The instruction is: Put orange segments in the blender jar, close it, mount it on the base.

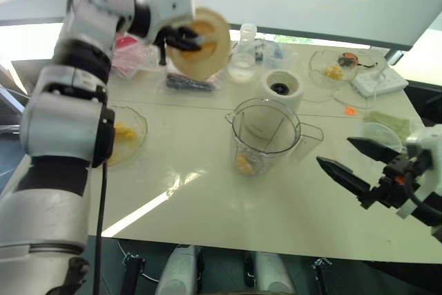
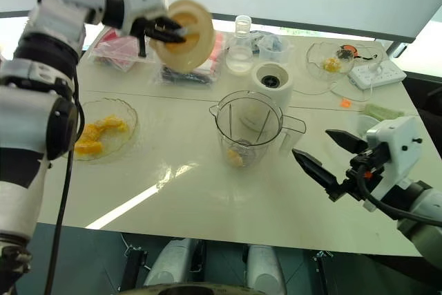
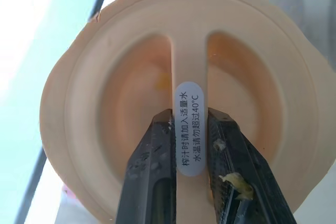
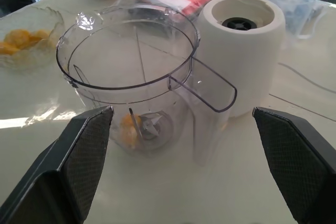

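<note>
The right gripper grabs the jar's clear side handle (image 1: 312,136) next, to mount the jar (image 1: 266,144) on the base.
The clear blender jar (image 1: 266,144) stands open in the middle of the table, handle toward the right, with an orange segment (image 1: 244,164) beside its blade. More orange segments (image 2: 97,132) lie in a glass bowl (image 1: 138,124) at the left. Just behind the jar stands the white base (image 1: 282,88), its dark socket facing up. My left gripper (image 1: 186,38) is raised over the back left of the table, shut on the centre rib of a pale yellow round lid (image 3: 105,93). My right gripper (image 1: 333,151) hovers open to the right of the jar, pointing at it.
A narrow-necked clear bottle (image 1: 244,53) and pink packets (image 1: 131,56) lie at the back. A glass dish with scraps (image 1: 338,67) and a white power strip (image 1: 378,82) sit at the back right. A small clear cup (image 1: 380,136) stands near the right gripper.
</note>
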You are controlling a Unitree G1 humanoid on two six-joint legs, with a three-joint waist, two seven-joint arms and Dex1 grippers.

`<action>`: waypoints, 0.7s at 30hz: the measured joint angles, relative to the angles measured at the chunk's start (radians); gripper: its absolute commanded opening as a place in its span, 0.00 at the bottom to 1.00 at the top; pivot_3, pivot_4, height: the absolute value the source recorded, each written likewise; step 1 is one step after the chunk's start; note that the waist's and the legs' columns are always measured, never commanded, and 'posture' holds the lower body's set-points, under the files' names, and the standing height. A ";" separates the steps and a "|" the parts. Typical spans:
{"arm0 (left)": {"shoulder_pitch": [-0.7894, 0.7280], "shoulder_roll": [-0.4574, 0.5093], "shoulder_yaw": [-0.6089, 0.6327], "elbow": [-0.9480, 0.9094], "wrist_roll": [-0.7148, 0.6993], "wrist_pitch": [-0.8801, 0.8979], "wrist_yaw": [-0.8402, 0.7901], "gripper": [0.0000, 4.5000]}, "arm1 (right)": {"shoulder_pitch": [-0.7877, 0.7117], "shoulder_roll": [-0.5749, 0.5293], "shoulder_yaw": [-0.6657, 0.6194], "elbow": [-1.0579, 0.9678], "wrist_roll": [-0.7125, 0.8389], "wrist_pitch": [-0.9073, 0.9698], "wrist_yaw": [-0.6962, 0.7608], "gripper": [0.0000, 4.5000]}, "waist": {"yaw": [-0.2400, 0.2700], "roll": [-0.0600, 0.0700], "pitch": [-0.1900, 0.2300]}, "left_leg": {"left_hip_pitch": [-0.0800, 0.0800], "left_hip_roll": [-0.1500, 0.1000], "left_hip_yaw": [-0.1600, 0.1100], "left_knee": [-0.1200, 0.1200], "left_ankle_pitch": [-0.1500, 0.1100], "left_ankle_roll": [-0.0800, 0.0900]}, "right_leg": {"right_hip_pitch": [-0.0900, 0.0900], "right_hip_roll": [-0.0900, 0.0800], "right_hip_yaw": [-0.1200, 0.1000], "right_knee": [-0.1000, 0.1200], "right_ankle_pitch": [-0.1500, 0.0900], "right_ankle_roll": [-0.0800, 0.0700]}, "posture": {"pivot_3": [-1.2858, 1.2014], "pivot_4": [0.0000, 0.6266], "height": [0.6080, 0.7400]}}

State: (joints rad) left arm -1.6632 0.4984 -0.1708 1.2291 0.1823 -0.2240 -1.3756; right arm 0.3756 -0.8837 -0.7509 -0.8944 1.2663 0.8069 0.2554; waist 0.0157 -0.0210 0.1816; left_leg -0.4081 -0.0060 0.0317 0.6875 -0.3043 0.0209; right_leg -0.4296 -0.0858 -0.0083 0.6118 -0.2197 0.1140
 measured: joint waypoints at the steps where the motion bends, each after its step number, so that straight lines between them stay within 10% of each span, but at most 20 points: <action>1: -0.022 -0.015 0.008 -0.002 -0.020 0.010 -0.031 0.05 | 0.000 0.003 0.019 0.000 -0.012 -0.007 0.003 1.00 | 0.000 0.000 0.000 | 0.000 0.000 0.000 0.001 0.000 0.000 | 0.000 0.000 0.000 0.001 0.000 0.000 | 0.52 0.24 1.00; 11: -0.102 -0.191 -0.025 -0.014 -0.129 0.179 -0.234 0.05 | -0.007 0.079 0.259 0.017 -0.254 -0.049 0.006 1.00 | -0.003 0.001 0.000 | -0.001 0.004 -0.001 0.011 0.000 0.000 | 0.001 0.006 0.002 0.005 0.000 -0.001 | 0.52 0.24 1.00; 21: -0.061 -0.229 -0.437 -0.144 -0.363 0.192 -0.235 0.05 | -0.082 0.172 0.406 0.034 -0.454 -0.082 -0.047 1.00 | -0.003 0.002 0.000 | 0.000 0.003 0.000 0.011 0.000 0.000 | 0.000 0.005 0.004 0.006 -0.002 -0.005 | 0.52 0.24 1.00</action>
State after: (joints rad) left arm -1.7244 0.2693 -0.6076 1.0847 -0.1806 -0.0322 -1.6110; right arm 0.2940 -0.7117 -0.3448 -0.8608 0.8121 0.7244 0.2082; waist 0.0128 -0.0188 0.1813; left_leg -0.4084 -0.0028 0.0316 0.6987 -0.3043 0.0211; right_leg -0.4292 -0.0806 -0.0045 0.6174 -0.2217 0.1094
